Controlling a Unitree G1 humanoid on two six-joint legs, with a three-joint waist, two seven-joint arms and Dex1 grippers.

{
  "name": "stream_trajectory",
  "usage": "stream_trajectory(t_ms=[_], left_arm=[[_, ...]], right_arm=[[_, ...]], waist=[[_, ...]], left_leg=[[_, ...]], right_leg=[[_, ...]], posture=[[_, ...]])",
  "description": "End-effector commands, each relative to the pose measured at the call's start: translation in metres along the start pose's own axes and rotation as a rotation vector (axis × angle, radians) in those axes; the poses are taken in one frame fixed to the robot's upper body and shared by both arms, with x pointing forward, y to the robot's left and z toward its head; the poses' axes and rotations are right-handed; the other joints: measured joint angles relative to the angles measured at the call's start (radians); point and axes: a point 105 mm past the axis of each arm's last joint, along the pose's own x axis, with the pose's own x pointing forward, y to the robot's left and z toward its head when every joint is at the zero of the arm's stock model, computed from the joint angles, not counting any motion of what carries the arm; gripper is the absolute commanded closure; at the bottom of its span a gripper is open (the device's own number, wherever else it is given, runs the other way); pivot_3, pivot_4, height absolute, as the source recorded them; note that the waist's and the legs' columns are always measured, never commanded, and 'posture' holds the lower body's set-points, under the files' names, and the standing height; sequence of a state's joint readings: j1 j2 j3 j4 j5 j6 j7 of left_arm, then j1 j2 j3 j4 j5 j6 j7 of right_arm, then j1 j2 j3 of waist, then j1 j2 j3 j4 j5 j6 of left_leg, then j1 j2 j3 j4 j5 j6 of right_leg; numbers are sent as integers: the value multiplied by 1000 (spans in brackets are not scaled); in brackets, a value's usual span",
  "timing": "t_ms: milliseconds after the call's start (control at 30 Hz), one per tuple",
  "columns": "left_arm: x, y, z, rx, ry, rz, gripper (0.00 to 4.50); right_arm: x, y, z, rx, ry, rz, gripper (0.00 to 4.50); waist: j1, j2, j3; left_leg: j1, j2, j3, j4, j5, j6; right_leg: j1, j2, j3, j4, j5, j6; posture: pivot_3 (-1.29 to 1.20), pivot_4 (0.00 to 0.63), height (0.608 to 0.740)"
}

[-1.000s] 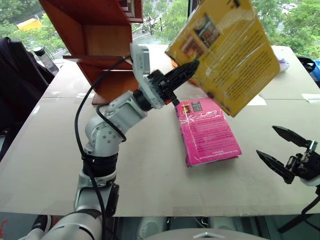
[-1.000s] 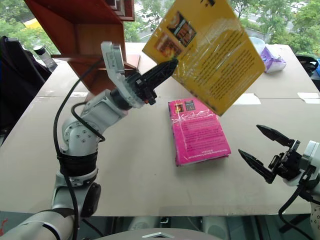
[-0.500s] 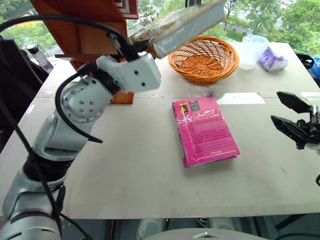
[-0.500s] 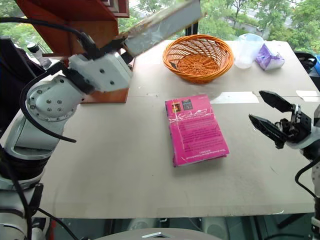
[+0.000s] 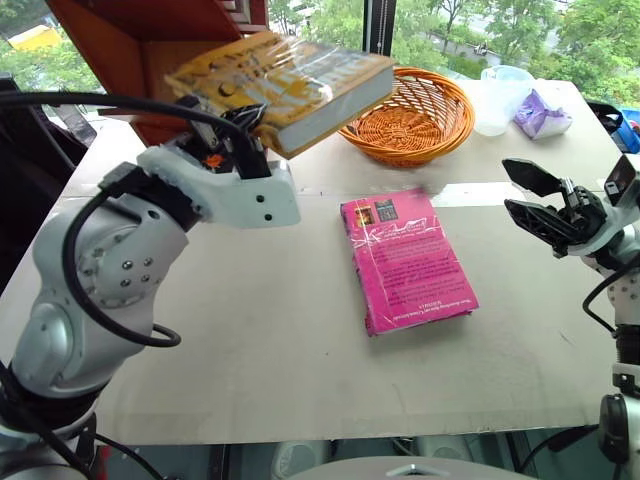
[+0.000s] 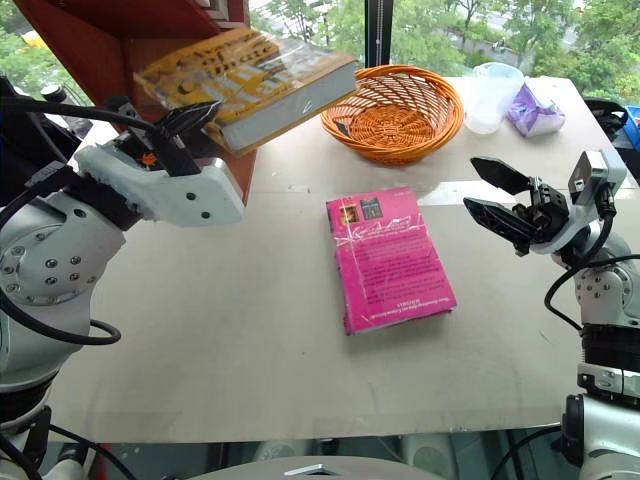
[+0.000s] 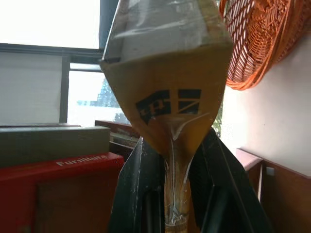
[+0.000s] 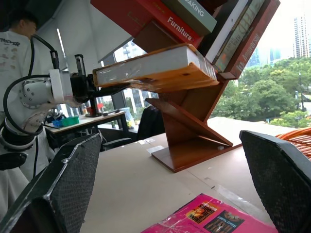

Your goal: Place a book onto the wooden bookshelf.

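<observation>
The yellow-orange book still hangs in the air short of the wooden bookshelf's boards, so my left gripper should next move it about 8 cm across, into the bookshelf, before releasing it.
My left gripper is shut on one corner of the book, a thick yellow-orange paperback in glossy wrap. It holds the book nearly flat, cover up, above the table, right in front of the wooden bookshelf at the back left. In the left wrist view the book is pinched between the two black fingers. My right gripper hangs open over the table's right side, pointing left, with nothing between its fingers. From there the bookshelf shows with several books leaning on its upper boards.
A magenta-pink book lies flat at mid table. Behind it sits a round orange wicker basket, with a clear plastic cup and a purple wrapper to its right. A person stands beyond the table's left side.
My left gripper has rolled the book from upright to nearly flat and carried it left toward the bookshelf. My right gripper has risen and moved forward, still open.
</observation>
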State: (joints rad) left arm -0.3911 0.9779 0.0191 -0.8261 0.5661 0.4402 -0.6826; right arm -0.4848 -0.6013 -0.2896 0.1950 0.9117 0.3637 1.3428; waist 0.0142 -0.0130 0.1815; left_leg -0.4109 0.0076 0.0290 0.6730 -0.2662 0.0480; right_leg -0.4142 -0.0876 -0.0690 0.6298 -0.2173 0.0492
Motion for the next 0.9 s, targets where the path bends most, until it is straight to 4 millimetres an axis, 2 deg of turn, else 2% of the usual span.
stream_trajectory(t_ms=[33,167,300,533,700,800,900], left_arm=[[-9,20,-19,62,131,82,4360],[5,28,-32,150,182,104,4360],[14,16,-42,99,238,74,4360],[24,19,-43,123,251,127,4360],[23,17,-57,134,345,120,4360],[20,24,-67,166,409,146,4360],[22,23,-68,175,415,141,4360]], right_arm=[[6,-1,4,-37,-14,37,0],[11,-4,2,-61,-17,28,0],[11,-4,7,-103,-33,9,0],[11,1,7,-118,-41,-11,0],[10,2,7,-128,-47,-27,0],[9,1,7,-132,-49,-35,0],[9,0,6,-135,-52,-39,0]], waist=[[1,0,0],[1,0,0],[0,0,0],[0,0,0],[0,0,0],[0,0,0],[0,0,0]], left_leg=[[0,0,0,0,0,0],[-2,0,-2,5,-1,1],[-2,0,-3,11,-2,4],[-2,1,-5,13,0,-1],[-2,1,-4,14,0,0],[-2,1,-4,14,0,1],[-2,1,-4,14,-1,3]], right_leg=[[0,0,0,1,0,0],[-1,0,-1,5,0,0],[-1,0,0,11,0,0],[-2,1,-1,14,0,-1],[-2,1,0,14,0,-1],[-2,1,0,14,0,-1],[-2,1,0,15,0,-1]], posture=[[0,150,740],[0,150,740],[0,150,740],[0,150,740],[0,150,740],[0,150,740],[0,150,740]])
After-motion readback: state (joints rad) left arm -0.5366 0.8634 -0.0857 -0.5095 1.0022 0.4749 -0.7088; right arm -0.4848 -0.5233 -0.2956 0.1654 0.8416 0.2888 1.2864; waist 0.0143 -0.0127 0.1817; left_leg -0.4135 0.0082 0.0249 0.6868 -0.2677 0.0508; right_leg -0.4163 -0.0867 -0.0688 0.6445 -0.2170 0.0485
